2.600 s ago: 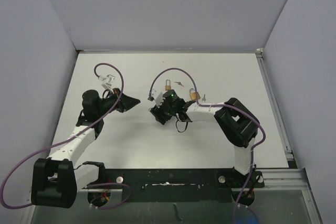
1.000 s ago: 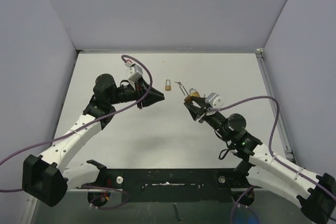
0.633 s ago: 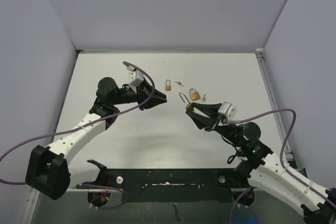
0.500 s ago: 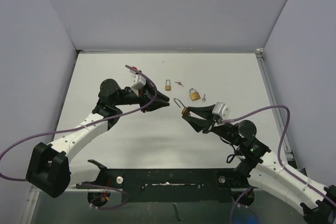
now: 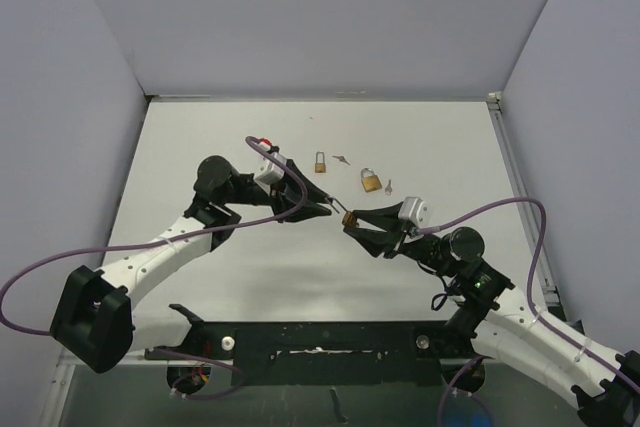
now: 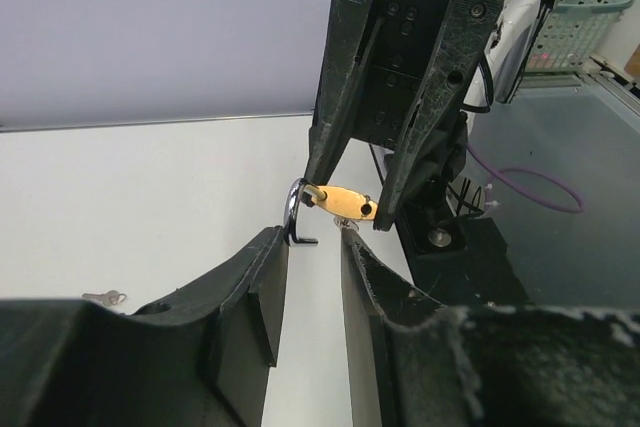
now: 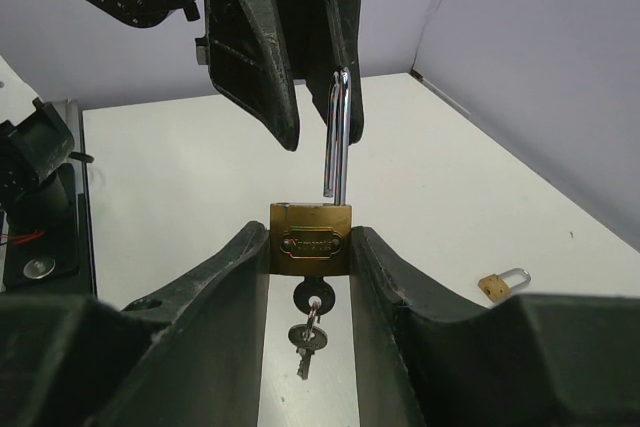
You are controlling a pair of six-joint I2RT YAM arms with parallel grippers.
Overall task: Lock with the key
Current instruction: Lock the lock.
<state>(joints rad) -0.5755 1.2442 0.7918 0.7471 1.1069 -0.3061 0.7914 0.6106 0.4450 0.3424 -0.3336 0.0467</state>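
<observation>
My left gripper grips the brass padlock by its steel shackle (image 5: pixel 336 204) (image 6: pixel 293 222) next, since this leaves the key in the padlock's bottom free for locking.
My right gripper (image 5: pixel 351 220) is shut on a brass padlock (image 7: pixel 311 238) and holds it above the table. The padlock's steel shackle (image 7: pixel 338 137) is open and points at my left gripper. A key (image 7: pixel 312 299) sits in the lock's underside, with a second key (image 7: pixel 307 342) hanging from its ring. My left gripper (image 6: pixel 312 245) is open and empty. Its fingertips (image 6: pixel 272 242) are right at the shackle (image 6: pixel 293 222), which lies against the tip of one finger; I cannot tell if they touch. The padlock also shows in the left wrist view (image 6: pixel 340 201) and the top view (image 5: pixel 348 217).
Two other brass padlocks lie on the table behind the grippers: a small one (image 5: pixel 320 162) and a larger one (image 5: pixel 370 180). Loose keys lie beside them (image 5: pixel 341 159) (image 5: pixel 388 185). A purple cable (image 5: pixel 262 147) loops over the left wrist. Walls enclose the table on three sides.
My right gripper has carried the padlock up and right, away from the other locks. My left gripper has moved right and up until its tips reach the open shackle.
</observation>
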